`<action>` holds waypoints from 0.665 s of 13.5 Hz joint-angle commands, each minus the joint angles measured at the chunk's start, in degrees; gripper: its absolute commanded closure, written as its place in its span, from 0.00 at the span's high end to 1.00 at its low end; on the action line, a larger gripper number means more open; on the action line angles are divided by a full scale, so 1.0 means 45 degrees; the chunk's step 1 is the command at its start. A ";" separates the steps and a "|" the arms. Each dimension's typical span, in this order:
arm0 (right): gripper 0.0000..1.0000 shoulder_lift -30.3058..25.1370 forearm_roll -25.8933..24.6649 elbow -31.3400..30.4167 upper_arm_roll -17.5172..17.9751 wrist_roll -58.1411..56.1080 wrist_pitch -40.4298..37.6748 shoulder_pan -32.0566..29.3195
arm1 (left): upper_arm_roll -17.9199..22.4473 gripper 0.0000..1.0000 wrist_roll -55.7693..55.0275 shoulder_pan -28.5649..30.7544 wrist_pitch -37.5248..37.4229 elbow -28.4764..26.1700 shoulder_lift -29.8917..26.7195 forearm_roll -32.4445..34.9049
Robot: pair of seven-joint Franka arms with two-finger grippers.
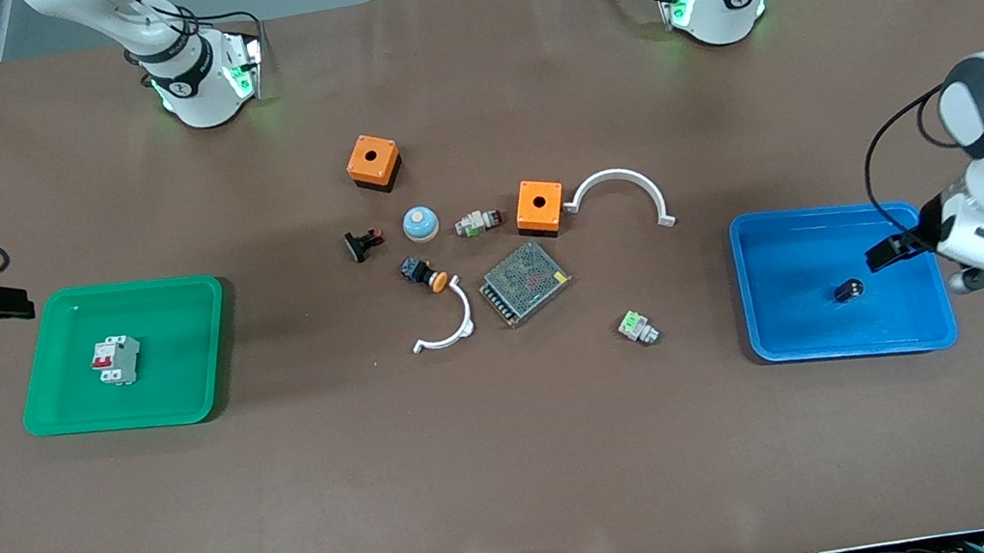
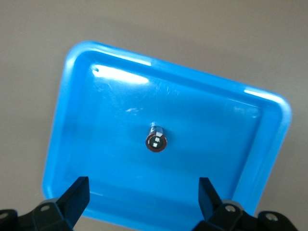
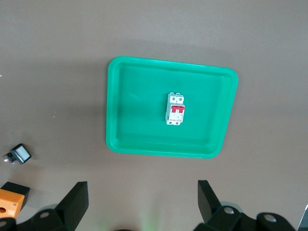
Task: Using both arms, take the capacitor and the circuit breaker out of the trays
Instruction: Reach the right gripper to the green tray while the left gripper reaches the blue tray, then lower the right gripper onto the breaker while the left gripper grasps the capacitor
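Note:
Next, my left gripper picks up the capacitor by its small black cylindrical body [image 1: 848, 290] to take it out of the blue tray [image 1: 792, 261].
The capacitor [image 1: 849, 290], a tiny black cylinder, lies in the blue tray [image 1: 792, 261] at the left arm's end of the table. In the left wrist view the capacitor [image 2: 157, 139] shows pale marks on its end, in the middle of the tray [image 2: 106, 125]. My left gripper [image 1: 889, 253] hangs open and empty above the tray's edge [image 2: 143, 197]. The white breaker [image 1: 117, 360] with red levers lies in the green tray [image 1: 173, 363] at the right arm's end, also seen in the right wrist view [image 3: 175, 109]. My right gripper [image 1: 8, 302] is open and empty [image 3: 143, 199], beside the green tray [image 3: 139, 115].
In the table's middle lie two orange boxes [image 1: 373, 160] [image 1: 539, 206], two white arcs [image 1: 620, 189] [image 1: 446, 327], a metal mesh unit [image 1: 525, 282], a blue dome [image 1: 421, 223], an orange-capped push-button [image 1: 423, 273], a black-and-red part [image 1: 363, 243] and two white-green connectors [image 1: 637, 327].

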 commanded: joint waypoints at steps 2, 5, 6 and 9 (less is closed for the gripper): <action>1.00 -0.0079 -0.0129 -0.0520 0.0037 -0.0014 0.0222 -0.0556 | -0.0067 1.00 -0.0052 0.0041 0.0884 0.0054 0.1129 0.0224; 1.00 -0.1031 -0.0149 -0.4026 0.0037 -0.0188 0.3242 -0.0695 | -0.0067 1.00 -0.0053 0.0021 0.1549 0.0170 0.1813 0.0224; 1.00 -0.1326 -0.0149 -0.5143 0.0037 -0.0557 0.4394 -0.0734 | -0.0028 1.00 -0.0053 0.0021 0.1764 0.0190 0.2028 0.0224; 1.00 -0.1311 -0.0110 -0.6947 0.0057 -0.2290 0.6934 -0.1471 | -0.0008 0.97 -0.0072 0.0060 0.2467 0.0210 0.2479 0.0205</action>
